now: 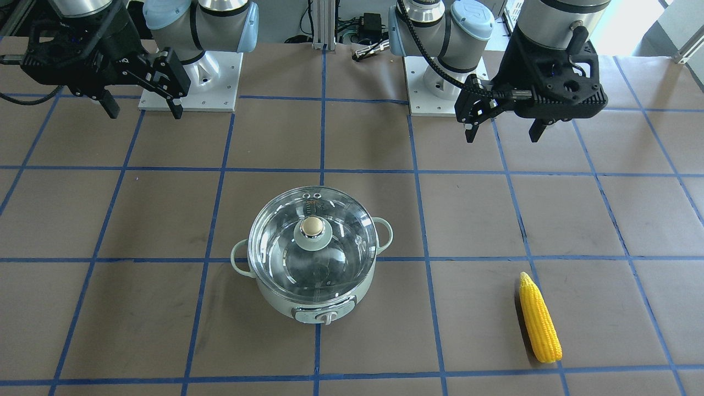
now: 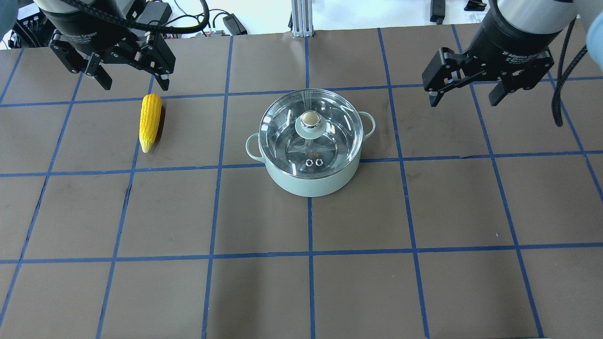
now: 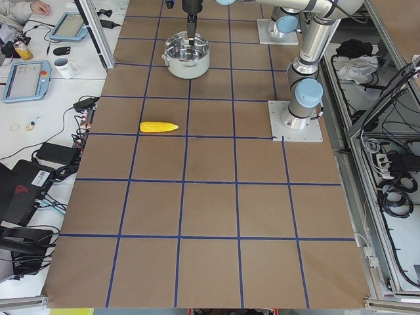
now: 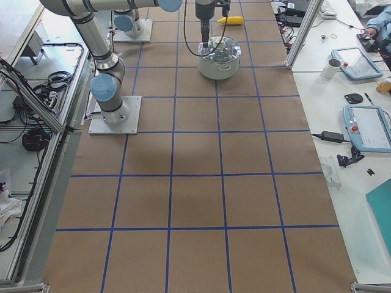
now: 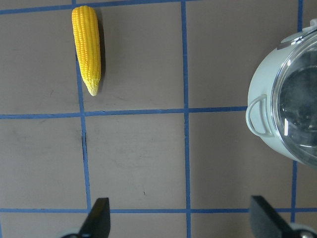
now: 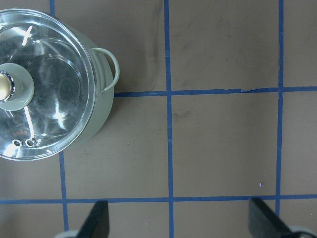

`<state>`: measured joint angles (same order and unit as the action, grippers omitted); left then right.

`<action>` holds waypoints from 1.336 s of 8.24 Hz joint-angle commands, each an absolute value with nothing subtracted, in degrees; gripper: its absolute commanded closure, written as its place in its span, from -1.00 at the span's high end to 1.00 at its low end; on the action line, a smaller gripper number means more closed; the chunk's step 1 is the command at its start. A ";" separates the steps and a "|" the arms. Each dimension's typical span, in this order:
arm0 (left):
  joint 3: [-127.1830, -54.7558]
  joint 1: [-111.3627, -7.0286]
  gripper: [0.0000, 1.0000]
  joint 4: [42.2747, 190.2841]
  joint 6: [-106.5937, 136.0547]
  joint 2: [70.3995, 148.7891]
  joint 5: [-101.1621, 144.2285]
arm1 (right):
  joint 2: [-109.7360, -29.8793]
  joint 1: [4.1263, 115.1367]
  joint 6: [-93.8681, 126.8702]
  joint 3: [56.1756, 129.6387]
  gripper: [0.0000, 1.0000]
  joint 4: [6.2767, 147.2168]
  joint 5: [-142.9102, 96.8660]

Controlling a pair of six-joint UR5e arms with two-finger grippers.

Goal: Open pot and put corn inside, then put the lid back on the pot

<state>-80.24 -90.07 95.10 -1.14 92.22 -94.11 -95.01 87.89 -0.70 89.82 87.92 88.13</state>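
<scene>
The glass lid spreads wide across the whole pot [image 1: 275, 300]. My right gripper should next take the lid by the narrow beige knob [image 1: 312, 227] to open the pot.
The mint-green pot [image 2: 311, 181] stands mid-table with the glass lid [image 2: 330, 136] on it, beige knob [image 2: 309, 118] up. It shows in the front view too, pot [image 1: 275, 300] and lid [image 1: 341, 242]. The yellow corn [image 2: 149, 121] lies on the table to the pot's left in the top view [image 1: 540, 320] and the left wrist view [image 5: 86, 47], to its right in the front view. My left gripper [image 2: 133, 82] is open and empty, hovering up high off the corn's pointed end. My right gripper [image 2: 464, 94] is open and empty, up high to the right of the pot [image 6: 101, 116].
The table is brown paper with a blue tape grid. The arm bases [image 1: 190, 82] stand at the robot's side. An aluminium post [image 2: 298, 19] and cables lie past the far edge. Side desks hold tablets and a mug [image 3: 63, 66].
</scene>
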 commanded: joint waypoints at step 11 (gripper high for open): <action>-82.53 -78.67 1.00 73.53 -13.70 108.43 -93.78 | -95.01 87.89 -0.62 89.91 1.00 87.80 87.98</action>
<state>-82.37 -81.06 80.46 -9.88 103.32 -93.94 -94.95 87.93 -0.62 89.83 87.87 88.01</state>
